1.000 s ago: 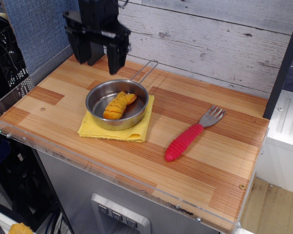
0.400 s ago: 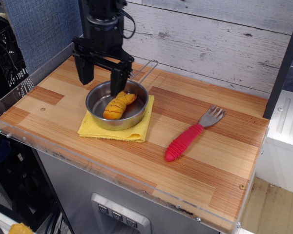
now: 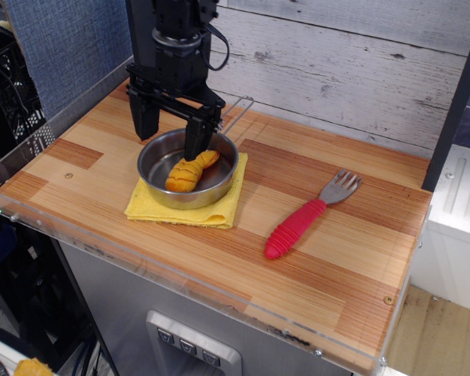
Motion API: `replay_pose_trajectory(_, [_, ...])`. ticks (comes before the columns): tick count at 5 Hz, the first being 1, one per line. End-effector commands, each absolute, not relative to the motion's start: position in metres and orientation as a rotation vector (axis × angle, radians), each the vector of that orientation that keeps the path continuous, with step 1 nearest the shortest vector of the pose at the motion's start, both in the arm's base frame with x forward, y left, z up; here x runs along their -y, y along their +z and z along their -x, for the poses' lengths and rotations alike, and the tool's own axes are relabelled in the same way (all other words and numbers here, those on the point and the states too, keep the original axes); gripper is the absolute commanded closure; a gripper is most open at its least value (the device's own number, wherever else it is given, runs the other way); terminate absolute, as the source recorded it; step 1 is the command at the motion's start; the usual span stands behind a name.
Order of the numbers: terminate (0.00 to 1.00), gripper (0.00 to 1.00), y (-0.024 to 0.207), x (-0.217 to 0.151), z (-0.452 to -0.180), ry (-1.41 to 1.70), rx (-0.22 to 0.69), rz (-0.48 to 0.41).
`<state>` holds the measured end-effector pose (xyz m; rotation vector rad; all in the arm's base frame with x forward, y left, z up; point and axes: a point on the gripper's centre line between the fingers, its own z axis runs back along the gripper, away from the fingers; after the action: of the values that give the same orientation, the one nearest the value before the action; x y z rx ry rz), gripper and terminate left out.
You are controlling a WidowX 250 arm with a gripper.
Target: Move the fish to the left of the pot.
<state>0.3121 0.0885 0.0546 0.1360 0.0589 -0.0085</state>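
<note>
The orange-yellow fish has to go beside the pot (image 3: 158, 190), so my gripper should next grab it by its striped body (image 3: 188, 172).
The orange-yellow striped toy fish (image 3: 188, 171) lies inside the shallow steel pot (image 3: 158, 190), which sits on a folded yellow cloth (image 3: 145, 210) on the wooden table. The pot's wire loop handle (image 3: 236, 112) points to the back right. My black gripper (image 3: 172, 135) hangs over the back half of the pot with its two fingers spread apart. Its right fingertip (image 3: 196, 147) is just behind the fish's tail; its left fingertip (image 3: 150, 128) is over the pot's back-left rim. It holds nothing.
A fork with a red ribbed handle (image 3: 305, 216) lies to the right of the pot. A clear acrylic lip (image 3: 180, 278) runs along the table's front edge. A whitewashed plank wall (image 3: 337, 70) stands behind. Bare wood (image 3: 70, 160) lies left of the pot.
My gripper has come down and forward from behind the pot, still open, so its fingers now reach the pot's rim near the fish's tail. The fish and pot have not moved.
</note>
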Motion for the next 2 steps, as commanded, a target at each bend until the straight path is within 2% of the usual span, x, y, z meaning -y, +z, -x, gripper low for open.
replay_pose_trajectory(1, [0.00, 0.00, 0.047, -0.086, -0.312, -0.028, -0.080, -0.156])
replay_pose_trajectory(2, [0.00, 0.00, 0.032, -0.086, -0.312, -0.029, -0.130, -0.158])
